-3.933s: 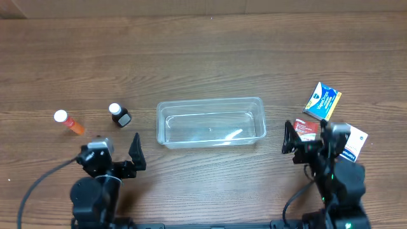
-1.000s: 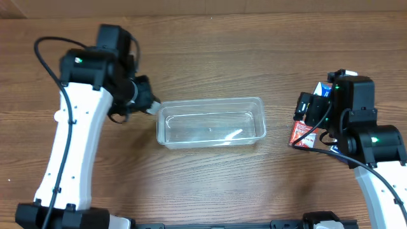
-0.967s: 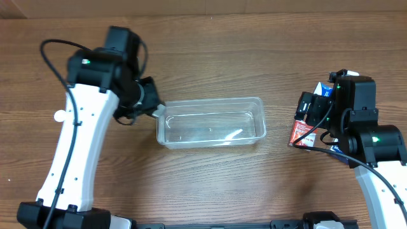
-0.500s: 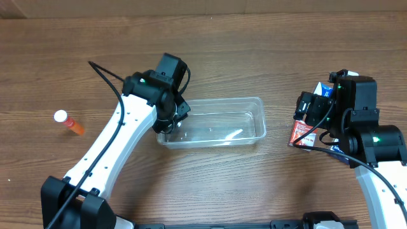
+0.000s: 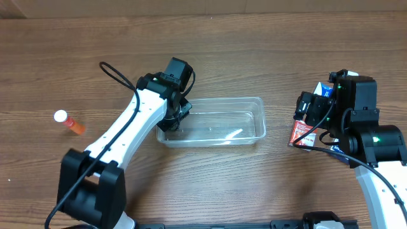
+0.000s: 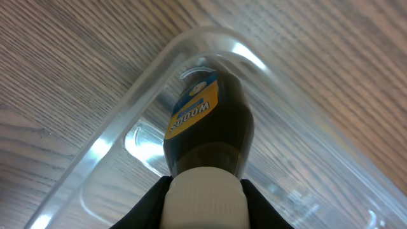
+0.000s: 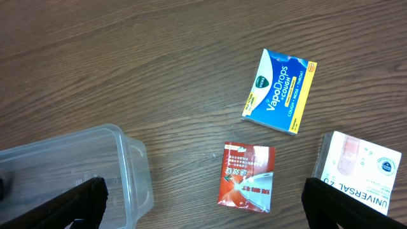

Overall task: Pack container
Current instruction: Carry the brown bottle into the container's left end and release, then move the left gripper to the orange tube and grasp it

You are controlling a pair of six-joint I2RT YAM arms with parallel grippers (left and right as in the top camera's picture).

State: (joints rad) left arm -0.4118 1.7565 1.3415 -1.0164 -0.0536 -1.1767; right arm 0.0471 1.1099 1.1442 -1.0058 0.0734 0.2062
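Observation:
My left gripper should open now. The bottle's lower end (image 6: 221,83) is in the container's rounded corner (image 6: 213,54), so the bottle would rest inside the container.
The clear plastic container (image 5: 219,100) lies in the middle of the table. At its left end my left gripper (image 5: 173,118) is shut on a dark bottle. In the left wrist view the fingers clamp the bottle's white cap (image 6: 205,196), and the dark bottle (image 6: 210,124) with its yellow and blue label points down into the container's rounded corner (image 6: 251,54). Whether the bottle touches the floor of the container I cannot tell. My right gripper (image 7: 219,203) hangs open right of the container (image 7: 130,168), above a small red box (image 7: 249,175), with nothing between its fingers.
An orange tube with a white cap (image 5: 68,123) stands upright at the far left. On the right are a blue cough-drops box (image 7: 280,92) and a white box (image 7: 359,168), next to the small red box (image 5: 301,134) under the right arm.
My left arm has carried the dark bottle rightward from beside the container's left wall to over its left end and lowered it in. The right arm has stayed where it was.

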